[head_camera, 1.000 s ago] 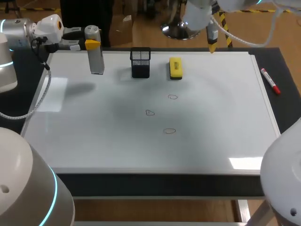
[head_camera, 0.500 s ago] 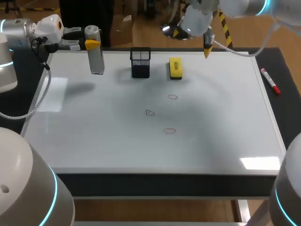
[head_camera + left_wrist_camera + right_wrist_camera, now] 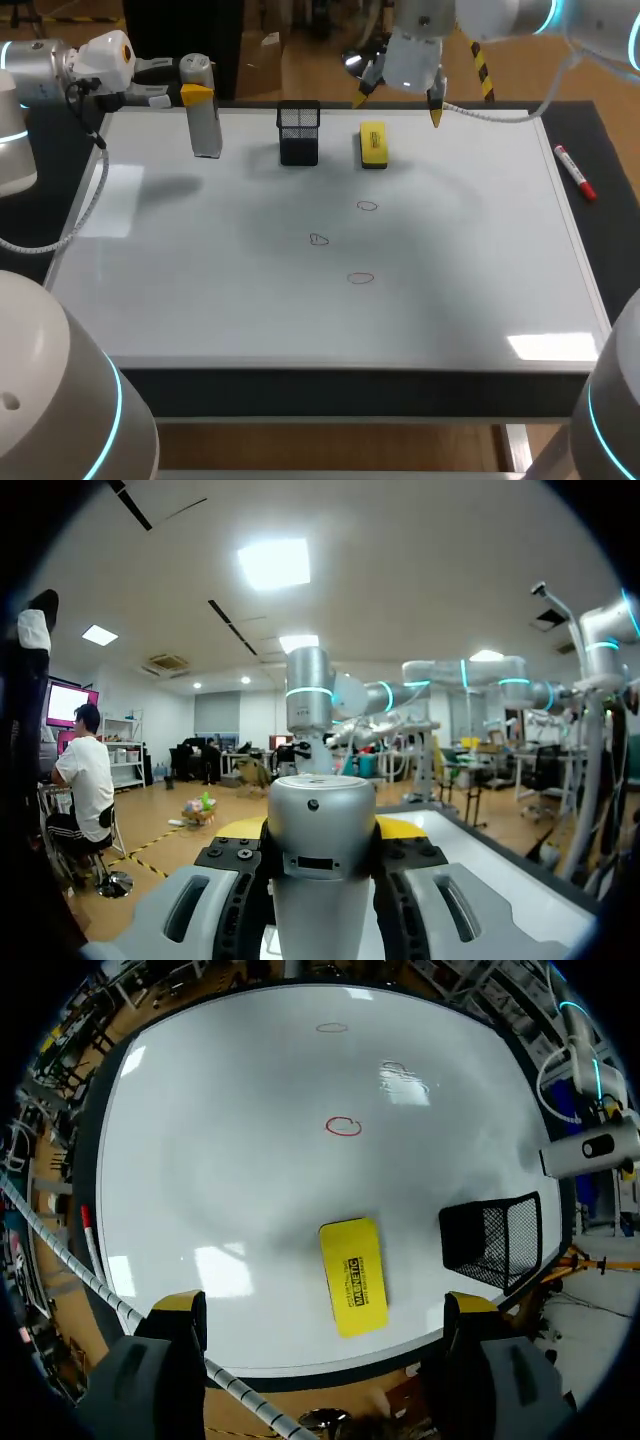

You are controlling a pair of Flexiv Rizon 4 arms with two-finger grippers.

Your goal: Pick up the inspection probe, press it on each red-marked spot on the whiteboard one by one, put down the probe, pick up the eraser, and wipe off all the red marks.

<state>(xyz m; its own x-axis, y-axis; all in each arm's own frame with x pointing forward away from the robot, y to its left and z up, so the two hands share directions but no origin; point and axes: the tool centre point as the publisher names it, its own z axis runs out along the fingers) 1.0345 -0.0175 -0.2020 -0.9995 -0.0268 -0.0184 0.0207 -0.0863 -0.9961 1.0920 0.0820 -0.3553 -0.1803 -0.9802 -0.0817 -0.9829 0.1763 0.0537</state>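
The yellow eraser needs to wipe off the red marks, so my right gripper will next grab it by its long sides (image 3: 373,146) (image 3: 356,1282) beside the printed label.
The probe (image 3: 206,128), a grey cylinder with a silver cap, hangs upright over the whiteboard's (image 3: 200,290) far left corner, with my left gripper (image 3: 197,95) shut on it. In the left wrist view the probe (image 3: 322,840) fills the gap between the fingers of the left gripper (image 3: 322,828). My right gripper (image 3: 398,105) hovers open above the yellow eraser (image 3: 372,144) at the board's far edge. Seen from the right wrist, the eraser (image 3: 353,1277) lies under and between the spread fingers of the right gripper (image 3: 325,1305). Three red marks (image 3: 367,206) (image 3: 318,239) (image 3: 361,279) sit mid-board.
A black mesh cup (image 3: 299,132) stands just left of the eraser; it is beside the right finger in the wrist view, mesh cup (image 3: 490,1240). A red marker (image 3: 575,172) lies on the dark table past the board's right edge.
My right gripper has swung left and turned, ending above the eraser with its fingers spread to either side. The left arm and the probe have not moved.
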